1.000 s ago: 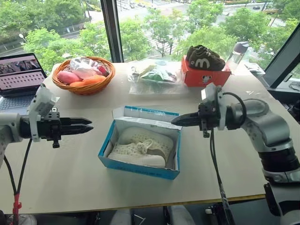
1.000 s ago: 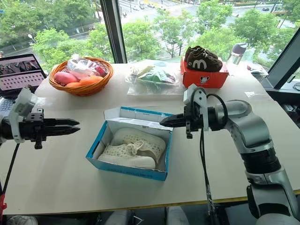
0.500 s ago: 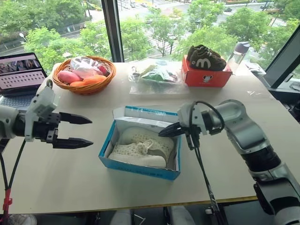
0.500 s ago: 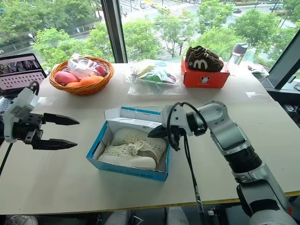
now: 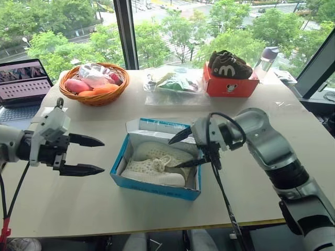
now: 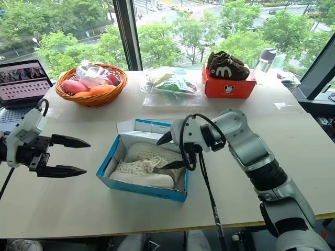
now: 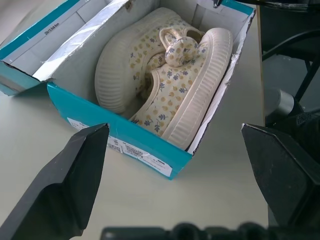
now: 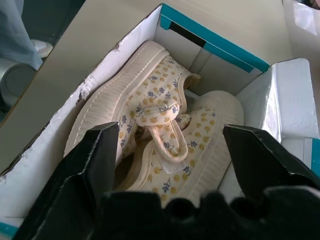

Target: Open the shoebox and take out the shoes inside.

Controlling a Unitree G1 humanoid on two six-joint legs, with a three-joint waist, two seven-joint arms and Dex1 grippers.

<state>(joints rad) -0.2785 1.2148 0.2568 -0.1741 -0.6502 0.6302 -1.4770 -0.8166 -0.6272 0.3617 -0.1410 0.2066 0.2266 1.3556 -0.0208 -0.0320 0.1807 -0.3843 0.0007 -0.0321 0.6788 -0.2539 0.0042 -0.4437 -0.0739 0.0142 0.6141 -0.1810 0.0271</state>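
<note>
I need to grab the cream shoe by its fabric strap (image 5: 161, 163) (image 8: 167, 135) with my right gripper next, to lift the footwear out of the shoebox.
The bright blue shoebox (image 5: 153, 187) lies open in the middle of the table, its lid flap folded back. Inside rest the cream-white shoes (image 5: 157, 160), side by side, patterned with small flowers in the right wrist view (image 8: 165, 131). My right gripper (image 5: 175, 153) is open and hovers over the box's right end, one finger above the other, tips just over the shoes. My left gripper (image 5: 100, 155) is open too, level, a short way left of the box and pointing at it. In the left wrist view the shoes (image 7: 172, 82) sit in the box between the two fingers (image 7: 70, 185).
A wicker basket (image 5: 94, 83) of fruit stands at the back left beside a laptop (image 5: 21, 83). A clear plastic bag (image 5: 172, 83) lies behind the box. A red-orange box (image 5: 230, 86) topped with dark brown sneakers and a bottle (image 5: 266, 58) sit at the back right.
My right gripper has swung left over the shoebox, rolled and gone from shut to open. My left gripper has gone from nearly shut to wide open, staying in place.
</note>
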